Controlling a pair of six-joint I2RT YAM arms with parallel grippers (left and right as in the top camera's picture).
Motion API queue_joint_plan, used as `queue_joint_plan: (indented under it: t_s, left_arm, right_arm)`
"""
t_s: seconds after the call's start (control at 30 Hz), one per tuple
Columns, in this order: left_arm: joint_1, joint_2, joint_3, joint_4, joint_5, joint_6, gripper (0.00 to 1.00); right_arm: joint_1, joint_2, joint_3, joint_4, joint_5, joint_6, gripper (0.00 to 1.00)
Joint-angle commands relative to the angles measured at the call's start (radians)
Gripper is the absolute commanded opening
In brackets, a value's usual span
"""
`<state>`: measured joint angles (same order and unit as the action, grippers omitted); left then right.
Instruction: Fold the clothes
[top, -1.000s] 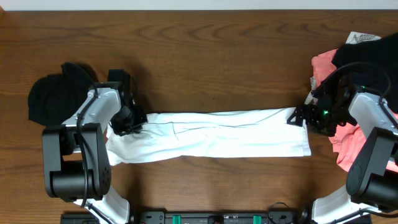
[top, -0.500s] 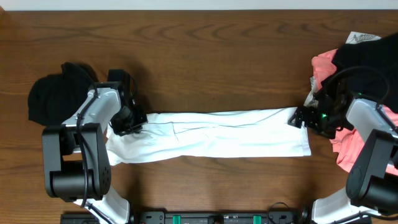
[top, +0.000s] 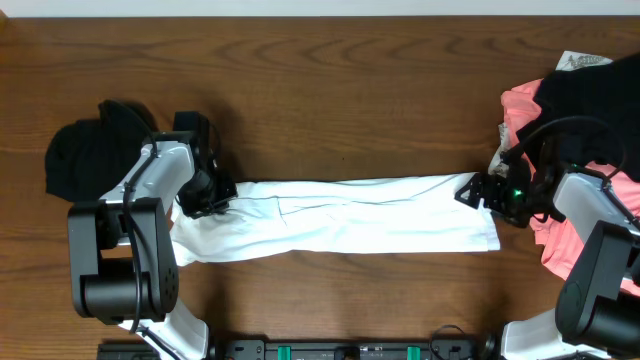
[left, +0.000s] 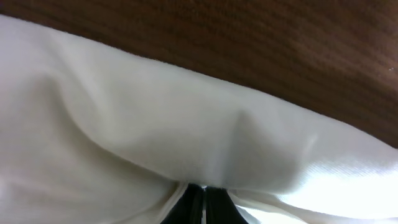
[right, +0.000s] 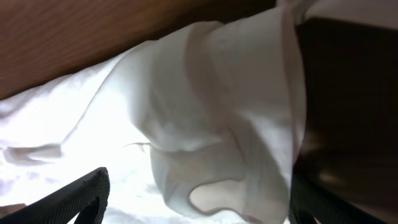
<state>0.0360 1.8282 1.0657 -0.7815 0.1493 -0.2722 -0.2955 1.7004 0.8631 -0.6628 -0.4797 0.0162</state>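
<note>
My right gripper should next grab the cloth of the white garment at the edge of its loose end, so that this end can fold over the rest of the garment.
A white garment (top: 350, 225) lies folded into a long strip across the middle of the wooden table. My left gripper (top: 208, 200) is shut on the garment's left end; in the left wrist view the fingertips (left: 203, 202) are pressed together with white cloth (left: 155, 124) bunched over them. My right gripper (top: 478, 192) is open at the garment's right end. In the right wrist view its fingers (right: 193, 202) stand wide apart over the white cloth's edge (right: 217, 137), not closed on it.
A black garment (top: 85, 150) lies bunched at the left, behind my left arm. A pile of pink cloth (top: 560, 215) and black cloth (top: 590, 95) lies at the right edge, under my right arm.
My right gripper has slid a little left and lower toward the garment's right end. The left arm and the garment have not moved.
</note>
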Motion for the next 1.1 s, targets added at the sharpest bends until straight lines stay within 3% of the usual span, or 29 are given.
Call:
queue_joint_plan:
  t_s: [0.0,0.43,0.5,0.67,0.77,0.9,1.07]
  left_arm:
    - [0.024,0.068,-0.037,0.008,-0.134,0.01,0.06]
    - [0.024,0.068,-0.037,-0.003,-0.135,0.01,0.06]
    - [0.024,0.068,-0.037,-0.006,-0.135,0.01,0.07]
    - [0.024,0.068,-0.037,-0.01,-0.135,0.01,0.07]
    - [0.024,0.068,-0.037,-0.013,-0.135,0.01,0.06]
    - [0.024,0.068,-0.037,-0.019,-0.135,0.01,0.07]
    - [0.024,0.068,-0.037,-0.021,-0.135,0.01,0.07]
  right_arm:
    - [-0.005,0.08,-0.087,-0.017,0.054,0.028,0.88]
    - [-0.009,0.08,-0.085,0.031,0.065,0.032,0.84]
    - [-0.009,0.08,-0.085,0.027,0.064,0.033,0.77]
    - [-0.009,0.08,-0.085,0.02,0.064,0.044,0.4]
    - [-0.009,0.08,-0.085,0.025,0.064,0.064,0.31]
    - [-0.009,0.08,-0.085,0.036,0.064,0.087,0.01]
    - [-0.009,0.08,-0.085,0.071,0.06,0.092,0.01]
